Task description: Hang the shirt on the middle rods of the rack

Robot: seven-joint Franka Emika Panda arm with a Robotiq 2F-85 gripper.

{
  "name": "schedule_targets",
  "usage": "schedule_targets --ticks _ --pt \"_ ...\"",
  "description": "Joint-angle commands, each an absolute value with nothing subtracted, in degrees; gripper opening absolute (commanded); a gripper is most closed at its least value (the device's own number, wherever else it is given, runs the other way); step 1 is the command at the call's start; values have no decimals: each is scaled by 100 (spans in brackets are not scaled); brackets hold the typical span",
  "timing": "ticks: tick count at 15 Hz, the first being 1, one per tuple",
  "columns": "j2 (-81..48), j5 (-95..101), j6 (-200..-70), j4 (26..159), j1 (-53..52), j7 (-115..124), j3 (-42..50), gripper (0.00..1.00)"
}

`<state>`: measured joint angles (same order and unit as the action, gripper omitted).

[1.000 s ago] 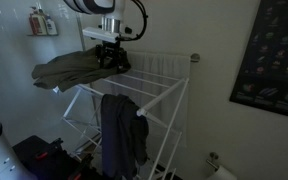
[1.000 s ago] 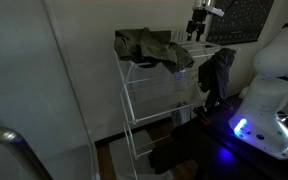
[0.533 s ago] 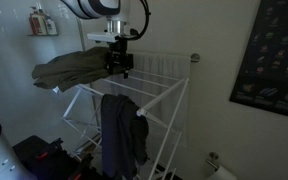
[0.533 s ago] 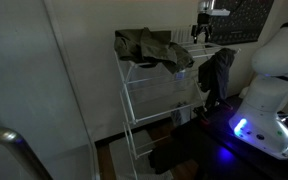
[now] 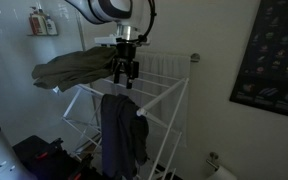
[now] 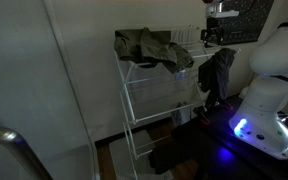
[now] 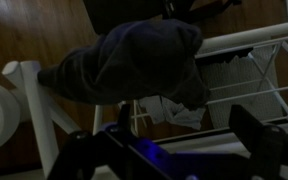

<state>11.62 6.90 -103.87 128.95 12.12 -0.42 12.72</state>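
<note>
The slate-grey shirt (image 5: 119, 130) should go over the middle rods, so my gripper should next grip the shirt's upper edge at the near rod and leave its length hanging free.
The slate-grey shirt (image 5: 119, 130) hangs limp over a rod at the near end of the white rack (image 5: 174, 110). It also shows in an exterior view (image 6: 220, 70) and bunched over a rod in the wrist view (image 7: 134, 55). The middle rods (image 5: 154, 88) are bare. My gripper (image 5: 124, 76) hovers just above the rack's top, over the shirt, next to the olive-green garment (image 5: 74, 68). It shows too in an exterior view (image 6: 212, 38). In the wrist view the gripper (image 7: 189, 150) is open and empty.
The olive-green garment (image 6: 149, 45) is heaped on one end of the rack (image 6: 149, 100). A white towel hangs on a wall bar behind the rack. A dark poster (image 5: 274, 55) hangs on the wall. The robot base (image 6: 269, 90) and dark bags (image 5: 44, 155) crowd the floor.
My gripper has moved along the rack's top, away from the olive-green garment and toward the hanging shirt, and has come down a little. The shirt and the garment have not moved.
</note>
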Motion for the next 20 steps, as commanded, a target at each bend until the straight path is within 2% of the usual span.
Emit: schedule_targets --ticks 1,12,13,14,20 --pt "807 901 -10070 12641 1370 162 1346 100" --pt "56 1370 -10325 12772 1432 105 1443 100" --pt "-10 1396 -10326 12764 1429 135 1441 93" --pt "-59 1434 -10314 12758 1423 139 1437 74" --pt "-210 1455 -10219 12645 1407 205 1433 27"
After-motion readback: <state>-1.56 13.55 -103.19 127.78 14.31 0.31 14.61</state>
